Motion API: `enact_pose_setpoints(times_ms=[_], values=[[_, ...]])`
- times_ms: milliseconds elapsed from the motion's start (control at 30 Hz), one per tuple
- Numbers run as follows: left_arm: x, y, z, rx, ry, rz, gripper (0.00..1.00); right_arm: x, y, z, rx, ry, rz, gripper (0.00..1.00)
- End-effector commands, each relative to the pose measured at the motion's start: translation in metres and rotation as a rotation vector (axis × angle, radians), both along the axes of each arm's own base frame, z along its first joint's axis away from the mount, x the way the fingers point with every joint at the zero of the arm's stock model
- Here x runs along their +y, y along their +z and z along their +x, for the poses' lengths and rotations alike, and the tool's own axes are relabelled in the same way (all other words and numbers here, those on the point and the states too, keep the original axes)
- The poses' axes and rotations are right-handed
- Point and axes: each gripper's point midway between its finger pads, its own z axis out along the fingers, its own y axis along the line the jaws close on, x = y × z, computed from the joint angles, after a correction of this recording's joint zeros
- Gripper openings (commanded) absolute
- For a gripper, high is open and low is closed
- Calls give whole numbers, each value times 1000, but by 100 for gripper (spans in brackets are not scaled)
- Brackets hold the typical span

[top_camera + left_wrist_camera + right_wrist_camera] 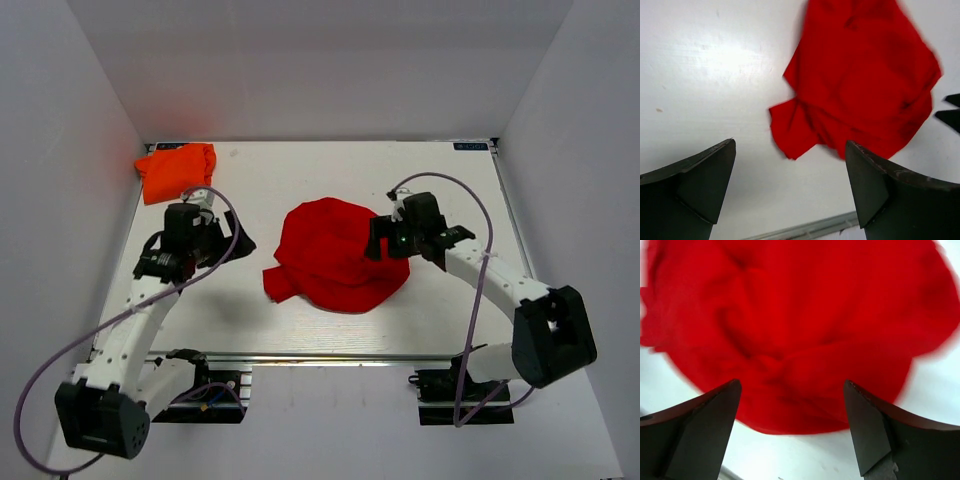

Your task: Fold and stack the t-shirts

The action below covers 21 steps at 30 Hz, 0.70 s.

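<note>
Next, my left gripper will grab the flap (280, 284) sticking out of the heap, to spread the red t-shirt (338, 255) open for folding.
The red t-shirt (338, 255) lies crumpled in a rounded heap at the table's middle, one flap sticking out at its near left. It also shows in the left wrist view (860, 85) and the right wrist view (800, 330). The orange t-shirt (176, 170) lies folded at the far left corner. My left gripper (238, 243) is open and empty, left of the red heap, apart from it. My right gripper (377, 240) is open and empty at the heap's right edge, its fingers (705, 430) wide apart above the cloth's rim.
The white table (300, 320) has a raised rail along its near edge (805, 230). White walls close in the back and both sides. The arms' cables (480, 300) loop beside each arm.
</note>
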Motion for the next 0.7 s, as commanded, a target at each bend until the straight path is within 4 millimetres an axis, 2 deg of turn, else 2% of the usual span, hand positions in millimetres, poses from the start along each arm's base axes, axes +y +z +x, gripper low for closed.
enact_pose_setpoints(times_ms=[0,133,267,333,433,467,533,567,667], values=[[-18,-46,-11,168,-101,-23,100,-39,57,27,-244,-235,-53,90],[-24,-82,-25,251,-150,-25,100,-63,53,8,-209,-329,-96,90],[-38,-92,-33,252,-211,-46,100,-77,50,-13,-196,-360,-97,90],[-42,-99,-34,269,-219,-48,100,-88,37,-26,-151,-393,-139,90],[-54,-118,-38,312,-255,-41,97,-94,26,-38,-106,-397,-161,90],[-58,-123,-39,322,-271,-29,95,-96,16,-45,-78,-392,-177,90],[-60,-142,-42,381,-273,10,93,-97,8,-51,-49,-386,-181,90],[-57,-148,-39,394,-255,50,93,-98,-1,-56,-31,-385,-183,90],[-58,-165,-43,462,-252,121,86,-98,-11,-64,-5,-359,-190,90]])
